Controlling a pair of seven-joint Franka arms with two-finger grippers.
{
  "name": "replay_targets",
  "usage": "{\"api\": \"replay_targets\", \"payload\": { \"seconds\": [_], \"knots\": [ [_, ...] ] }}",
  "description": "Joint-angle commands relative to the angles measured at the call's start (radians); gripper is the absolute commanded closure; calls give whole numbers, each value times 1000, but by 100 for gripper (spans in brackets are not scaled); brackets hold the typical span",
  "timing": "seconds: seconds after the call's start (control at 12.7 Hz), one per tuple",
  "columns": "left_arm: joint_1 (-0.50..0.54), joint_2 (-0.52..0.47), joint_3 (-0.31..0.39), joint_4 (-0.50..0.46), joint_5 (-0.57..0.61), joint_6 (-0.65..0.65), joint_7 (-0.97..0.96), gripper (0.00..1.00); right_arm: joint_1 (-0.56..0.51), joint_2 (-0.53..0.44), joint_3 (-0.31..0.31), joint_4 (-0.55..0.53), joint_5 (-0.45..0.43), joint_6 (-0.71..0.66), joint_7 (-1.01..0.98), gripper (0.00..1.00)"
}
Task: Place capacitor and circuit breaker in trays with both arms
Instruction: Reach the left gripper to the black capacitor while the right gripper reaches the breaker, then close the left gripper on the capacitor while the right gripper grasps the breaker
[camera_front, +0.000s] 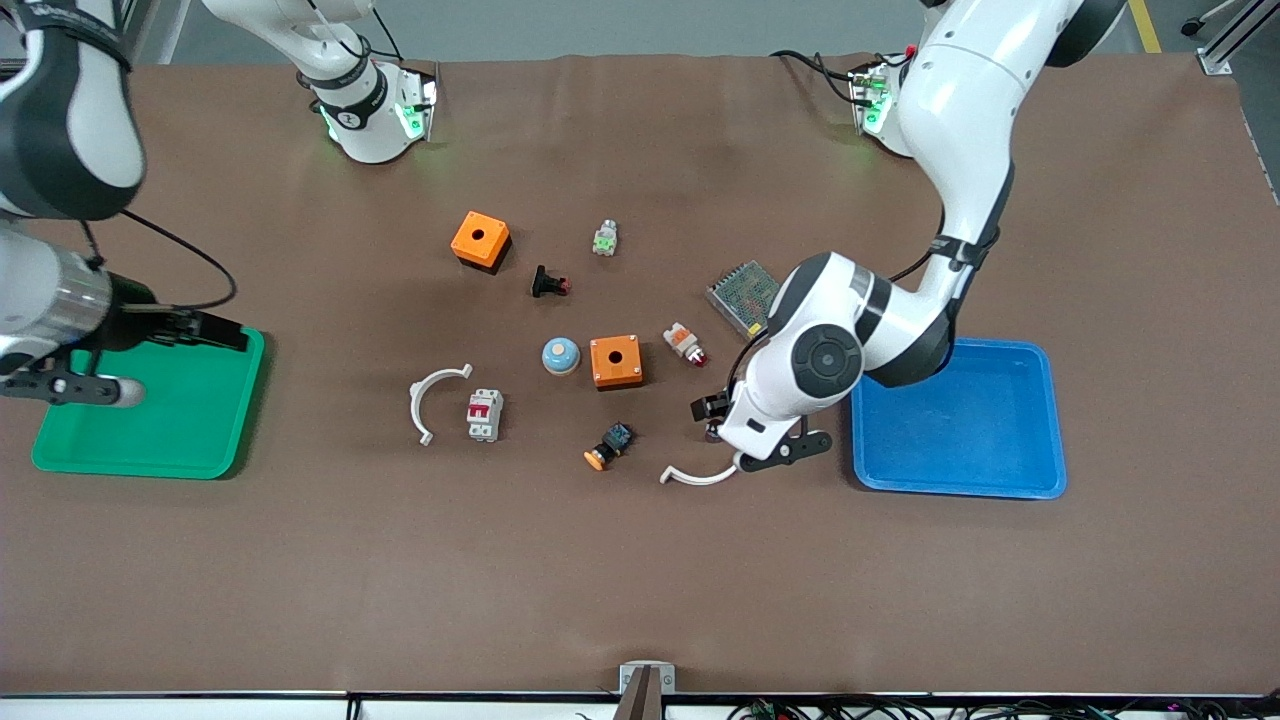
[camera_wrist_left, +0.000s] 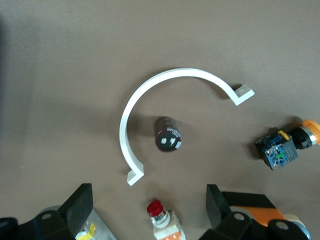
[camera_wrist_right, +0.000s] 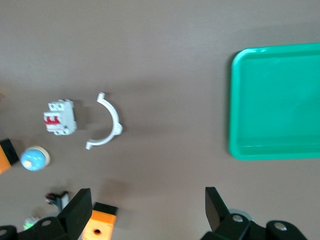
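Observation:
My left gripper grabs the capacitor's end with the two terminals next, to place the capacitor in the blue tray (camera_front: 956, 420).
The capacitor (camera_wrist_left: 167, 135), a small dark shiny cylinder, lies on the table inside a white curved bracket (camera_wrist_left: 150, 95). My left gripper (camera_wrist_left: 149, 197) hangs open over it, fingers wide apart. In the front view the left gripper (camera_front: 710, 418) sits just above that bracket (camera_front: 700, 476) and hides most of the capacitor. The circuit breaker (camera_front: 485, 413), white-grey with red levers, lies beside a second white bracket (camera_front: 432, 400); it also shows in the right wrist view (camera_wrist_right: 61, 117). My right gripper (camera_front: 225, 333) is open and empty over bare table beside the green tray (camera_front: 140, 465).
A blue tray (camera_front: 955, 480) lies beside the left hand. Two orange boxes (camera_front: 480, 238) (camera_front: 615, 361), a blue dome (camera_front: 561, 355), a black push button (camera_front: 548, 283), a white-orange red-tipped part (camera_front: 685, 343), an orange-tipped button (camera_front: 610, 445) and a mesh-covered unit (camera_front: 745, 295) are scattered mid-table.

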Motion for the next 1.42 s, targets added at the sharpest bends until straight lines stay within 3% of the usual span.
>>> {"api": "replay_targets", "payload": {
  "seconds": [0.0, 0.31, 0.71, 1.02, 1.1, 1.34],
  "knots": [
    [-77, 62, 86, 90, 19, -5, -8, 0, 80, 10, -1, -31, 14, 63, 123, 0],
    [-106, 130, 117, 109, 21, 64, -8, 0, 192, 54, -1, -70, 14, 204, 272, 0],
    [-129, 156, 117, 109, 29, 85, -9, 0, 249, 175, -1, -79, 14, 380, 364, 0],
    [-147, 170, 114, 104, 101, 85, -18, 0, 292, 177, -3, -161, 12, 509, 418, 0],
    [-147, 175, 114, 104, 101, 85, -18, 3, 305, 177, -1, -186, 12, 547, 433, 0],
    [-147, 176, 114, 104, 101, 85, -23, 32, 330, 194, -3, -197, 12, 584, 460, 0]
  ]
}}
